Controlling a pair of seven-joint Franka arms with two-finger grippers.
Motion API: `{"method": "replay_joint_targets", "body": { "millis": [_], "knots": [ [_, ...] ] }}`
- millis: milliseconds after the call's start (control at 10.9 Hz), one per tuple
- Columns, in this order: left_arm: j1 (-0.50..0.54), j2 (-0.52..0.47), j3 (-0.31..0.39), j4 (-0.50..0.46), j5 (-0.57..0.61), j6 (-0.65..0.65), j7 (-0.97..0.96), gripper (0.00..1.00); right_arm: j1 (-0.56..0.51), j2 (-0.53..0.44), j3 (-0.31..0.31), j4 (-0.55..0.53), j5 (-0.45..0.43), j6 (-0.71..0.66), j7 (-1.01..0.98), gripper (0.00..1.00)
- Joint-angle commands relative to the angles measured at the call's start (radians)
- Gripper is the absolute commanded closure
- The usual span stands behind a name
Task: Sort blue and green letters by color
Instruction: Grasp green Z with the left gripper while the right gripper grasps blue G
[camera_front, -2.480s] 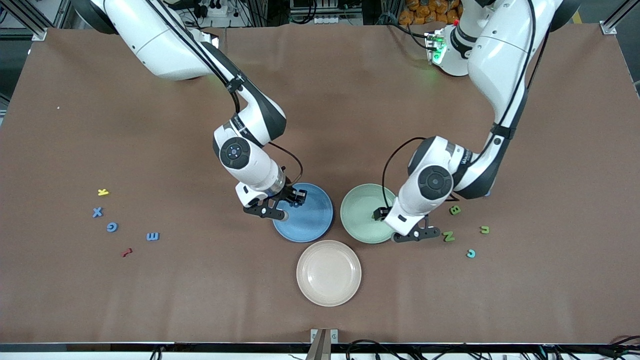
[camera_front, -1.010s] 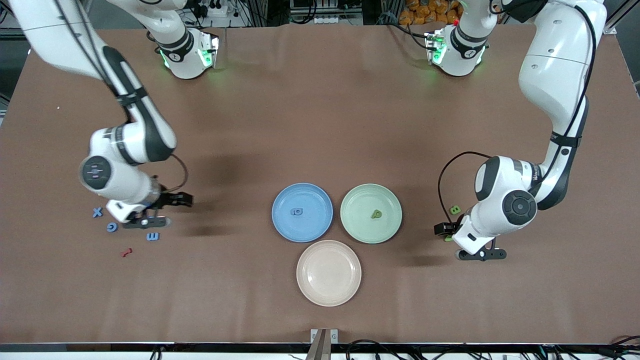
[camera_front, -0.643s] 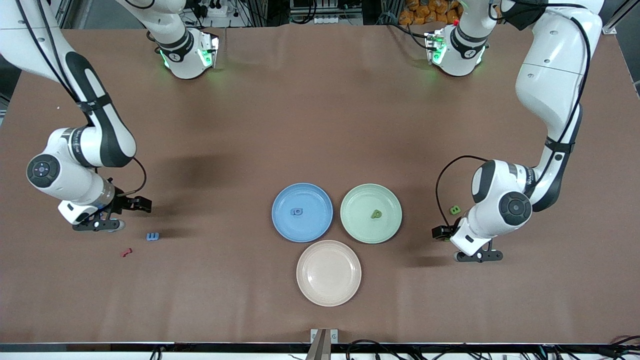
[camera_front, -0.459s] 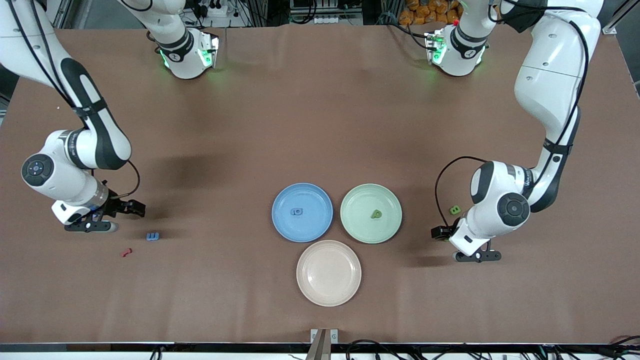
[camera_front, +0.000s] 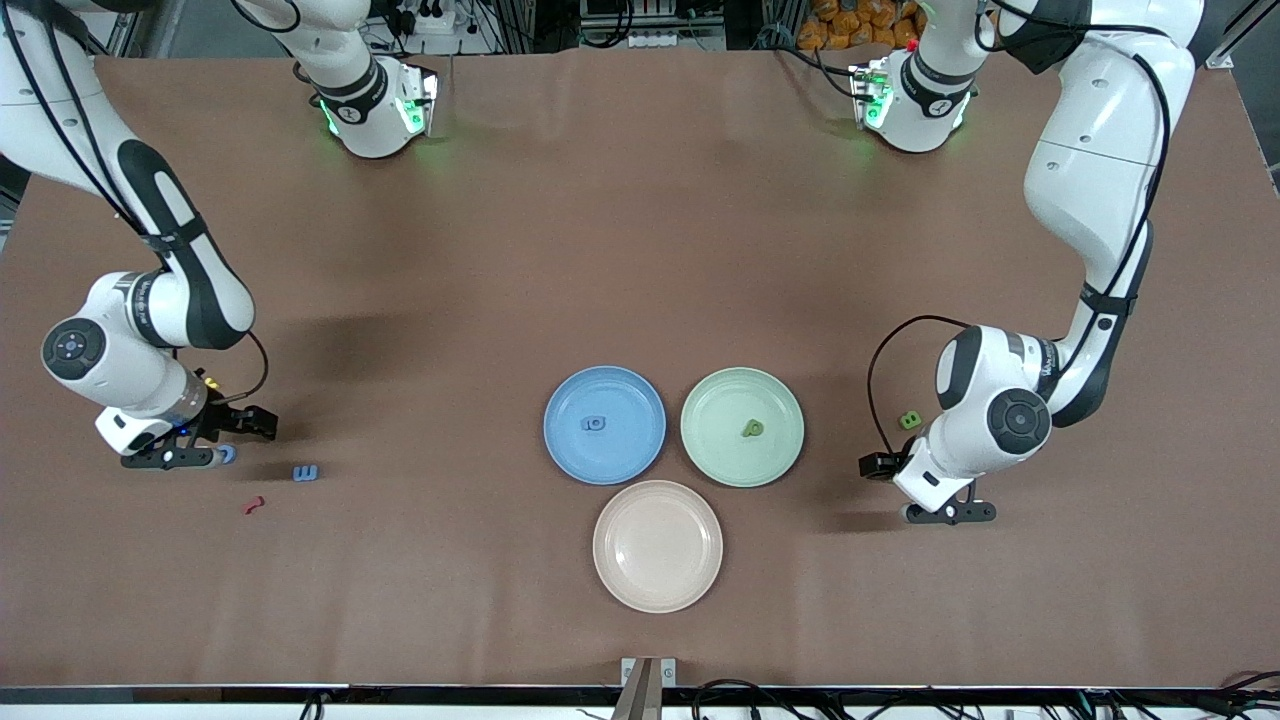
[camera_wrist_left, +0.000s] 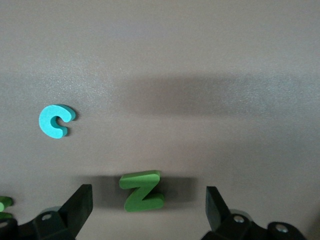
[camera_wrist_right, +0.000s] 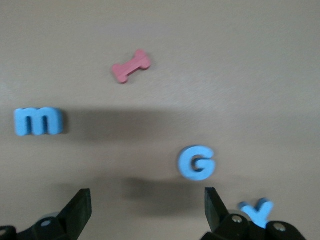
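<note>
In the left wrist view my fingertips stand low over the table beside the green Z (camera_wrist_left: 142, 191), so it is time to close my left gripper. Closing now would catch it.
A blue letter (camera_front: 594, 423) lies on the blue plate (camera_front: 625, 452), and a green letter (camera_front: 752, 429) lies on the green plate (camera_front: 718, 452). My right gripper (camera_front: 205, 443) is open and low over the table beside a blue G (camera_wrist_right: 197, 162). A blue m (camera_front: 305, 472) and another blue letter (camera_wrist_right: 256, 212) lie close by. In its wrist view the gripper (camera_wrist_right: 147, 202) has bare table between its fingers. My left gripper (camera_front: 915, 490) is open, and in its wrist view (camera_wrist_left: 148, 205) a green Z (camera_wrist_left: 142, 190) lies between its fingers. Another green letter (camera_front: 909, 420) lies nearby.
An empty beige plate (camera_front: 657, 545) sits nearer the camera than the two coloured plates. A small red bone shape (camera_front: 254, 505) lies near the blue m. A turquoise C (camera_wrist_left: 56, 120) lies on the table near the green Z.
Both grippers left the plates, each leaving a letter there. The right gripper went to the blue letters at its end and came low, the left to the green letters at its end.
</note>
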Motion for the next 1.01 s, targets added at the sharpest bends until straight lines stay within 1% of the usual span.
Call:
{"method": "replay_joint_targets", "body": {
  "millis": [0, 92, 184, 367, 551, 643, 735, 919],
  "knots": [
    [0.009, 0.000, -0.006, -0.006, 0.025, 0.015, 0.005, 0.30, -0.054, 0.066, 0.012, 0.089, -0.018, -0.013, -0.088, 0.00],
    [0.009, -0.002, -0.006, -0.006, 0.026, 0.015, 0.005, 0.50, -0.054, 0.078, 0.012, 0.109, -0.017, -0.020, -0.088, 0.00],
    [0.009, -0.002, -0.006, -0.006, 0.026, 0.015, 0.005, 0.64, -0.054, 0.090, 0.012, 0.127, -0.015, -0.052, -0.090, 0.00],
    [0.009, 0.000, -0.006, -0.010, 0.026, 0.015, 0.005, 0.66, -0.049, 0.109, 0.012, 0.169, -0.012, -0.124, -0.095, 0.00],
    [0.009, 0.007, -0.006, -0.010, 0.026, 0.021, 0.005, 0.67, -0.049, 0.109, 0.012, 0.169, -0.009, -0.125, -0.093, 0.00],
    [0.009, 0.007, -0.006, -0.010, 0.026, 0.024, 0.005, 0.73, -0.054, 0.109, 0.014, 0.170, -0.003, -0.117, -0.091, 0.00],
    [0.009, 0.006, -0.006, -0.009, 0.026, 0.023, 0.005, 0.76, -0.057, 0.110, 0.015, 0.173, 0.015, -0.109, -0.091, 0.00],
    [0.009, 0.001, -0.006, -0.001, 0.028, 0.023, 0.002, 0.80, -0.055, 0.123, 0.014, 0.180, 0.026, -0.100, -0.095, 0.00]
  ]
}}
